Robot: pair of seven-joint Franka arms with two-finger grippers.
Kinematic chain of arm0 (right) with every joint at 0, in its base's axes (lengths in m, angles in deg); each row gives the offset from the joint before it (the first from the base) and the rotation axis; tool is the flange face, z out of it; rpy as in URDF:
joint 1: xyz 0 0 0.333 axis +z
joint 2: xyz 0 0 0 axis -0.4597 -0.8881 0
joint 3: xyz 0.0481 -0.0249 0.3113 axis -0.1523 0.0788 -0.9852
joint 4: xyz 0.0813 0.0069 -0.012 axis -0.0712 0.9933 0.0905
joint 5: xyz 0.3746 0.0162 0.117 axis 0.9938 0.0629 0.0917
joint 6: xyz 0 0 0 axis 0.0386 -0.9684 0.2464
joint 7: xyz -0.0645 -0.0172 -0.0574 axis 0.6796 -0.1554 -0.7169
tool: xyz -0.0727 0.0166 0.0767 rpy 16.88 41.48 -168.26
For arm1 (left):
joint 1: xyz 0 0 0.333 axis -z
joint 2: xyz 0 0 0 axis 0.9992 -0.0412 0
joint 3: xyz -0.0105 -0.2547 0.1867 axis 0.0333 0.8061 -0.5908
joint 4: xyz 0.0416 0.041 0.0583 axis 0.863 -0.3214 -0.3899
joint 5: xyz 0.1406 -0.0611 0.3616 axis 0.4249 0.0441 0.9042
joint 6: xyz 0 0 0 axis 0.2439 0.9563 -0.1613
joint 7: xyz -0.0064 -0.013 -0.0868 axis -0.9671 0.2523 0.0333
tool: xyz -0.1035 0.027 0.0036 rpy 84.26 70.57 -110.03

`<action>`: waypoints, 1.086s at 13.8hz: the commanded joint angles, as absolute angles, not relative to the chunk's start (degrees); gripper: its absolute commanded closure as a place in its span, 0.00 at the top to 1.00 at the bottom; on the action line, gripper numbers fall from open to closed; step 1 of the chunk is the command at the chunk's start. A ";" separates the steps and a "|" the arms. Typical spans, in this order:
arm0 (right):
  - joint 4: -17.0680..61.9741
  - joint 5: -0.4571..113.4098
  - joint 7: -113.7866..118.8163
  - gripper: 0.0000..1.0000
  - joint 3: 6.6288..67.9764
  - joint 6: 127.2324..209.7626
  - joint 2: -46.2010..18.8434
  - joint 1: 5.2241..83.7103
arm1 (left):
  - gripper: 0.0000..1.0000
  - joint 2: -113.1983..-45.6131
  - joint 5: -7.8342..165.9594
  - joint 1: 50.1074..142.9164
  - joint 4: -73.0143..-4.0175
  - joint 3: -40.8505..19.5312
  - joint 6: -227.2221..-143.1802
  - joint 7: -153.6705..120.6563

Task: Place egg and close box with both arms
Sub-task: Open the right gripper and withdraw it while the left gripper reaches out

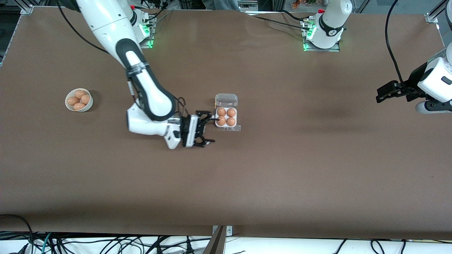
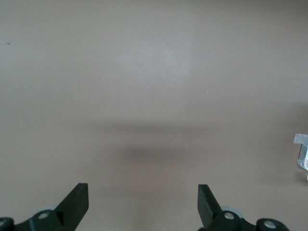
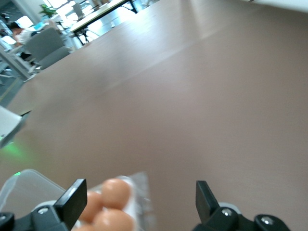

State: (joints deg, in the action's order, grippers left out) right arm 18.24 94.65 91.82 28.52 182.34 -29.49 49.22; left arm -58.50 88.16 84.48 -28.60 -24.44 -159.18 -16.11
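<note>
Next, my left gripper will shut its fingers and push the clear lid by its free rim (image 1: 226,95) opposite the hinge to close the box over the eggs.
The box (image 1: 226,126) stands mid-table with its clear lid (image 1: 226,100) open and tipped back toward the robots' bases. Each of its cells holds an orange-brown egg (image 1: 221,121). My right gripper (image 1: 212,129) is open and empty, low beside the box on the right arm's side, with one fingertip (image 1: 214,119) at the tray's edge. In the right wrist view the gripper (image 3: 139,204) is open, with the eggs (image 3: 115,192) and the lid (image 3: 29,190) close to one finger. My left gripper (image 1: 380,94) waits open over the left arm's end of the table, and its wrist view (image 2: 143,202) shows bare table.
A round white bowl (image 1: 87,104) with several more eggs stands toward the right arm's end of the table. Cables hang along the table edge nearest the front camera and by the left arm.
</note>
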 commanded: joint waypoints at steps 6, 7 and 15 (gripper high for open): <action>29.16 57.48 53.19 1.00 31.84 178.93 -11.59 39.32 | 0.82 -58.97 82.88 84.47 -27.57 -17.49 -156.72 -23.47; 29.16 52.38 46.51 1.00 33.07 176.39 -10.09 39.32 | 0.79 -59.23 82.61 84.47 -27.57 -15.12 -156.72 -26.72; 31.54 18.52 -8.21 1.00 36.16 163.36 2.92 39.41 | 0.18 -66.07 77.09 92.11 -27.49 -7.28 -156.89 -48.08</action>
State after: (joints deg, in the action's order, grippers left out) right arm 29.03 23.29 -0.97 36.27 164.72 -1.62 39.50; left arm -63.67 80.52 89.83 -28.64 -7.20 -157.58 -43.27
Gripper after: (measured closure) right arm 0.000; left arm 0.722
